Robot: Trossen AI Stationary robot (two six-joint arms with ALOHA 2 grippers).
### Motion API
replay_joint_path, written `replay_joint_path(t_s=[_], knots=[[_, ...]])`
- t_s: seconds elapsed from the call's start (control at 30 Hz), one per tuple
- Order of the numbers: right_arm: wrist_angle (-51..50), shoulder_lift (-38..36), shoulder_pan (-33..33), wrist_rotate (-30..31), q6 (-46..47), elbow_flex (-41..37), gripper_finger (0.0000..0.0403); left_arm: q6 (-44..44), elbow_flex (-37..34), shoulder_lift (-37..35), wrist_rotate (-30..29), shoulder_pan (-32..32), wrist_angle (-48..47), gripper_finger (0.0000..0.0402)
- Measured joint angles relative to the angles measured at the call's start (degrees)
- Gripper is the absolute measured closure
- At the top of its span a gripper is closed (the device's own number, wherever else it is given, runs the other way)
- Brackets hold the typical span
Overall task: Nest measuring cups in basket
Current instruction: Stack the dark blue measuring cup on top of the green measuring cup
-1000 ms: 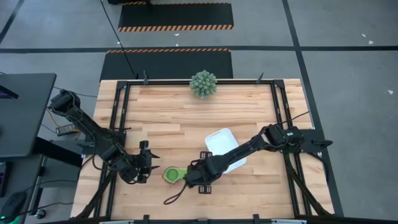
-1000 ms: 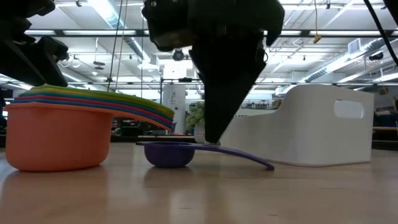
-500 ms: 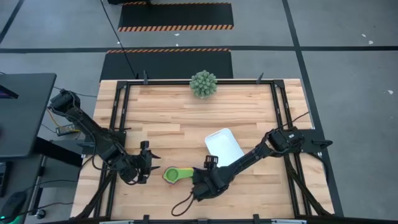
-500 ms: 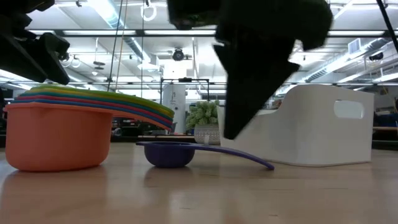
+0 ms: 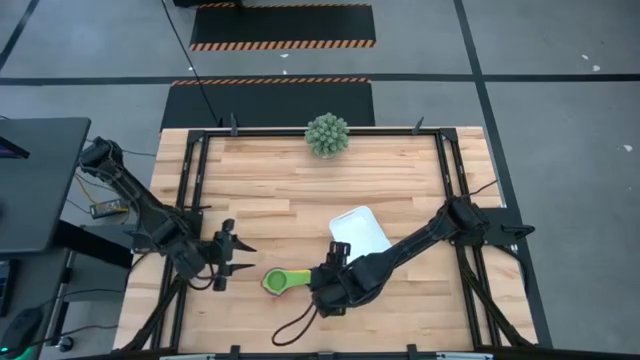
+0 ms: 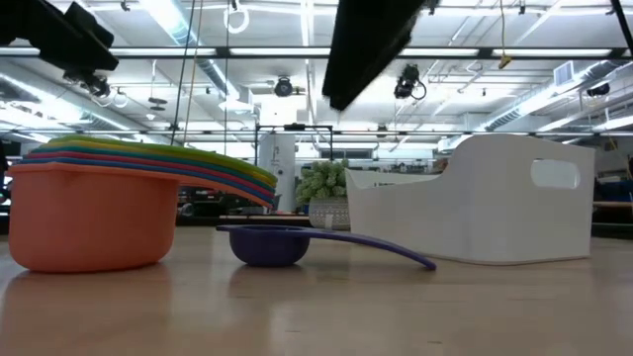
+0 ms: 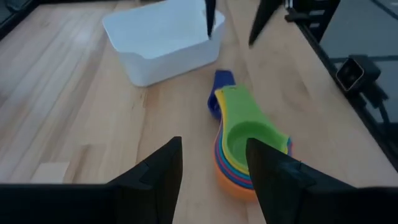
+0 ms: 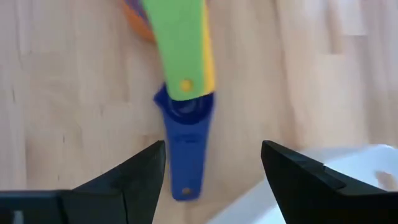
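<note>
The dark blue cup is to nest in the green-topped stack, so the robot's right gripper will next grab it by its flat handle.
A nested stack of measuring cups, orange at the bottom and green on top, rests on its base on the table. A small dark blue cup rests on the table under the ends of the stack's handles, its own handle pointing away from the stack. The white basket stands just beyond them. My right gripper hangs open above the dark blue cup, touching nothing. My left gripper is open, raised left of the stack, pointing at it.
A green spiky ball plant stands at the table's far edge. A black cord loops near the near edge, below the right gripper. My right arm crosses over part of the basket. Bare wood lies between plant and basket.
My right gripper has risen from the dark blue cup, where its fingertips stood down at table height, and now hangs well above it. The cup has stayed where it lay. My left gripper has also risen a little.
</note>
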Motion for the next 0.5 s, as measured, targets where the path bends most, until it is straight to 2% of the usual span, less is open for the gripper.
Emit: replay_joint_path(t_s=[0.27,0.4,0.5], knots=[[17.5,-1.6,-0.5,-3.5,2.5,-14.8,0.0131,2.8,0.0,0.1,1.3,0.0,3.4,0.0218],[24.6,-1.8,-0.6,-2.0,4.0,-18.7,0.0130,2.7,0.0,0.1,1.3,0.0,3.4,0.0218],[26.4,-1.7,-0.4,-0.6,4.9,-20.7,0.0130,2.5,0.0,0.1,1.3,0.0,3.3,0.0218]])
